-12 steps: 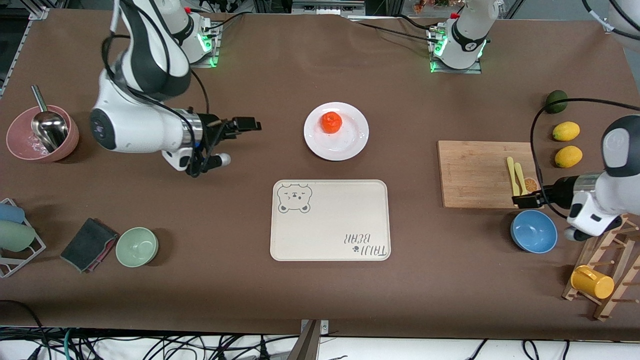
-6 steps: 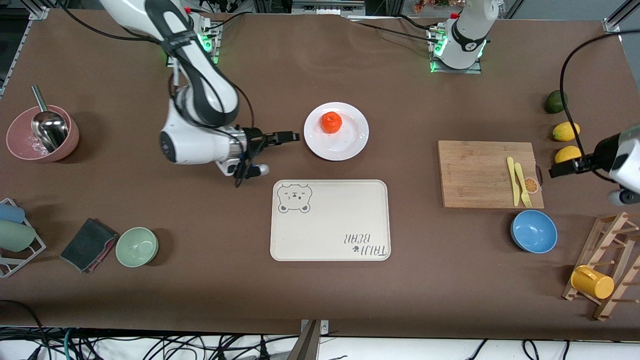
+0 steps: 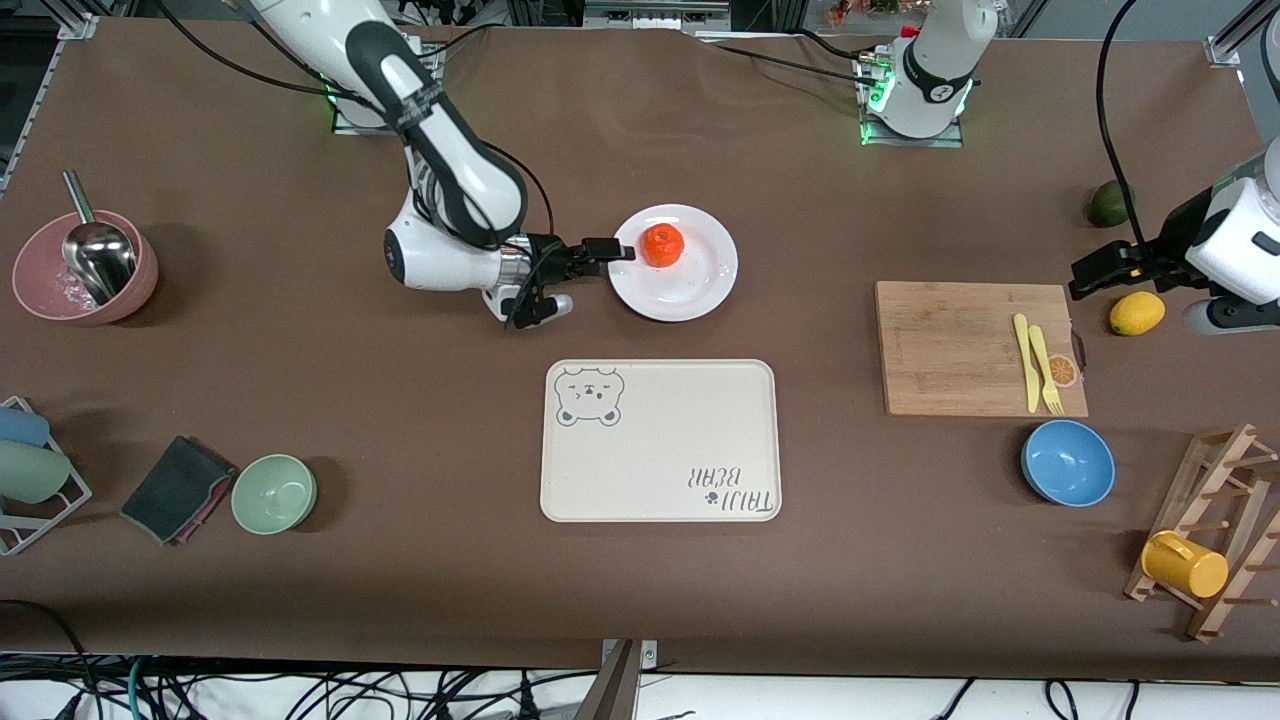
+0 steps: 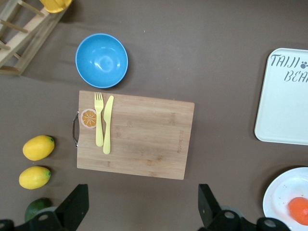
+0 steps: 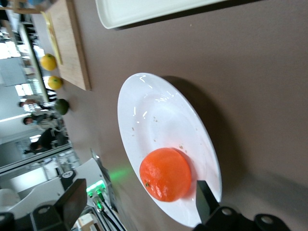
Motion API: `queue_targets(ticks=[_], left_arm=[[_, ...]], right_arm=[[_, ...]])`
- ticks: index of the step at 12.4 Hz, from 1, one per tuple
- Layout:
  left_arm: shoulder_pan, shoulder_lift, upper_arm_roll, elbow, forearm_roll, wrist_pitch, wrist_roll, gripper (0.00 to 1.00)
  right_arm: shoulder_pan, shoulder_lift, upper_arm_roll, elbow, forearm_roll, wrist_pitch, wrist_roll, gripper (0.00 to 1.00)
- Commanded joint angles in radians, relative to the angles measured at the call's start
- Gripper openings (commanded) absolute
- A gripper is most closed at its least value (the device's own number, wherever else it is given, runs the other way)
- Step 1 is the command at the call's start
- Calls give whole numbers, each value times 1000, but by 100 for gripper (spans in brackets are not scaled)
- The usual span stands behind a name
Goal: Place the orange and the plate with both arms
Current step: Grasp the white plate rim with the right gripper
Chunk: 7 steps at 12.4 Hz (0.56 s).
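The orange [image 3: 662, 244] is loose and could roll off if the plate tilts, so my right gripper should next pinch the plate by its thin rim [image 3: 614, 271].
The orange [image 3: 662, 244] lies on the white plate [image 3: 702, 282] in the middle of the table, farther from the front camera than the tray. My right gripper [image 3: 610, 250] is open, low at the plate's rim on the right arm's side. In the right wrist view the orange [image 5: 165, 174] sits on the plate [image 5: 149, 115] just ahead of the open gripper [image 5: 139, 207], not touched. My left gripper [image 3: 1090, 275] is open and empty, up over the table between the cutting board and the lemons; it also shows in the left wrist view [image 4: 142, 209].
A cream bear tray [image 3: 660, 470] lies nearer the camera than the plate. Toward the left arm's end are a cutting board [image 3: 960, 345] with yellow cutlery, a blue bowl [image 3: 1067, 462], a lemon [image 3: 1136, 313], a green fruit [image 3: 1110, 203] and a cup rack [image 3: 1215, 520]. A pink bowl [image 3: 40, 290] and a green bowl [image 3: 274, 493] stand toward the right arm's end.
My right gripper has travelled across the table to the plate's rim. My left gripper has moved from over the blue bowl to beside the lemons, covering one.
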Motion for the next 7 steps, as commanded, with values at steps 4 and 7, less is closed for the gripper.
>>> queue_targets(ticks=[4, 7], left_arm=[[36, -6, 11, -14, -77, 3, 50, 100], [37, -6, 11, 8, -71, 3, 49, 100]], right_arm=[[-3, 88, 5, 10, 164, -24, -256, 94], [1, 117, 7, 27, 165, -17, -255, 77]])
